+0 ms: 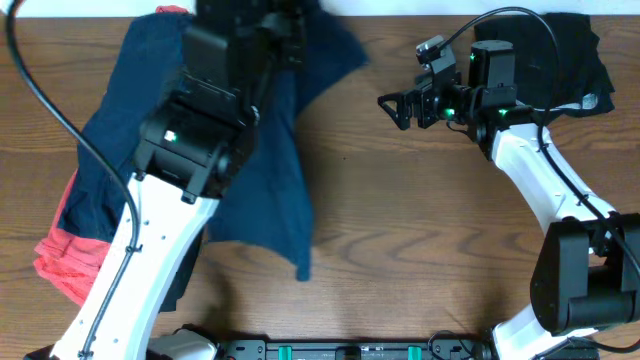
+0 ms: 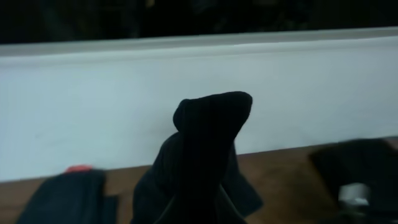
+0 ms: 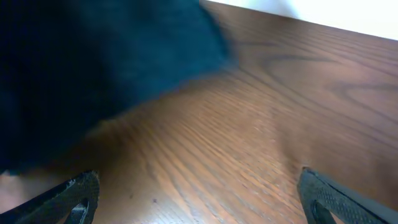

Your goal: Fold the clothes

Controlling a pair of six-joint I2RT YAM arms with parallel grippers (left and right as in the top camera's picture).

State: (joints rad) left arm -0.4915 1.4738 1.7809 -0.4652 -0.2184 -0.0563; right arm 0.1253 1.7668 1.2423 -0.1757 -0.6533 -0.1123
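Note:
I need to pick up the dark navy garment's free edge (image 1: 355, 63) (image 3: 219, 57) with my right gripper next, away from the bunched fold at my left gripper. Then I can spread the garment for folding.
A dark navy garment (image 1: 270, 170) hangs in the air from my left gripper, apart from the navy pile at the left. My left gripper (image 1: 268, 35) is shut on a bunched fold of it (image 2: 208, 143) and holds it up near the back edge. A coral-red garment (image 1: 62, 255) lies under the navy pile at the left. A black garment (image 1: 560, 55) lies at the back right; it also shows in the left wrist view (image 2: 360, 165). My right gripper (image 1: 397, 105) is open and empty, just right of the navy garment's edge (image 3: 93, 62), above bare wood (image 3: 199, 208).
The brown wooden table (image 1: 430, 230) ends at a white wall at the back (image 2: 186, 81). My left arm (image 1: 170, 200) crosses over the navy pile. A black cable (image 1: 45, 90) loops at the left.

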